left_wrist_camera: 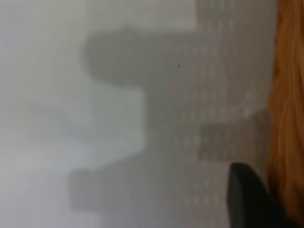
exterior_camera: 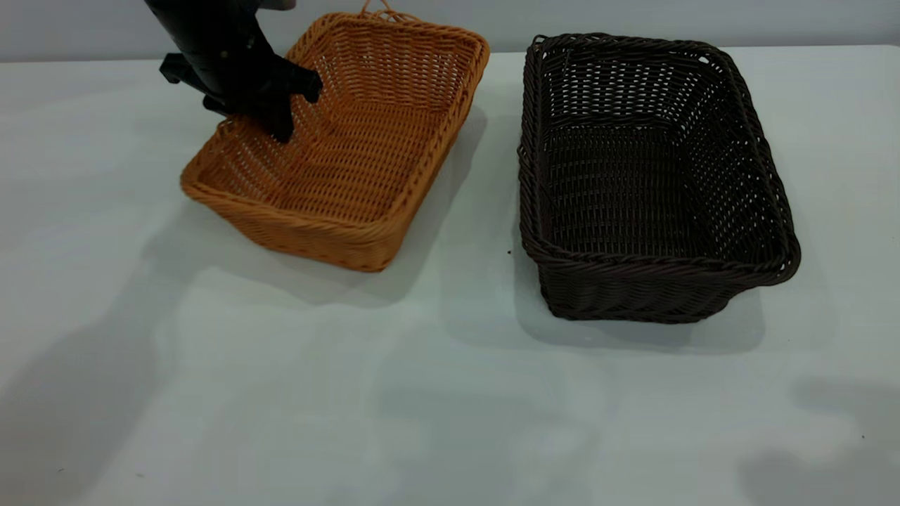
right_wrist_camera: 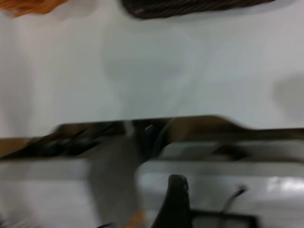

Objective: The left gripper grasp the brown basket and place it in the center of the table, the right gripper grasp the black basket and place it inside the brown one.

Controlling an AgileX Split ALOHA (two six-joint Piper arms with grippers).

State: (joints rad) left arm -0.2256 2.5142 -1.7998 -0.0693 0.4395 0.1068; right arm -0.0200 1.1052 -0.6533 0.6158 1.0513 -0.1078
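Next, my right gripper picks up the black basket by the braided rim of its short end [exterior_camera: 626, 41], to nest it inside the brown basket [exterior_camera: 351, 161].
The brown basket [exterior_camera: 351, 161] sits at the back left of the table [exterior_camera: 450, 393], turned at an angle. My left gripper [exterior_camera: 271, 116] comes down from above onto its left long rim, one finger inside and one outside, shut on the rim. In the left wrist view the outer finger [left_wrist_camera: 247, 199] shows beside the orange wall [left_wrist_camera: 287, 95]. The black basket [exterior_camera: 647, 183] stands to the right, apart from the brown one. My right gripper [right_wrist_camera: 175, 202] is out of the exterior view; in its wrist view only a dark piece of it shows, far from the black basket [right_wrist_camera: 190, 7].
A gap of bare table separates the two baskets. The table's front half lies open, with arm shadows at the front left and front right. The right wrist view shows the table's edge [right_wrist_camera: 142, 124] and grey fittings below it.
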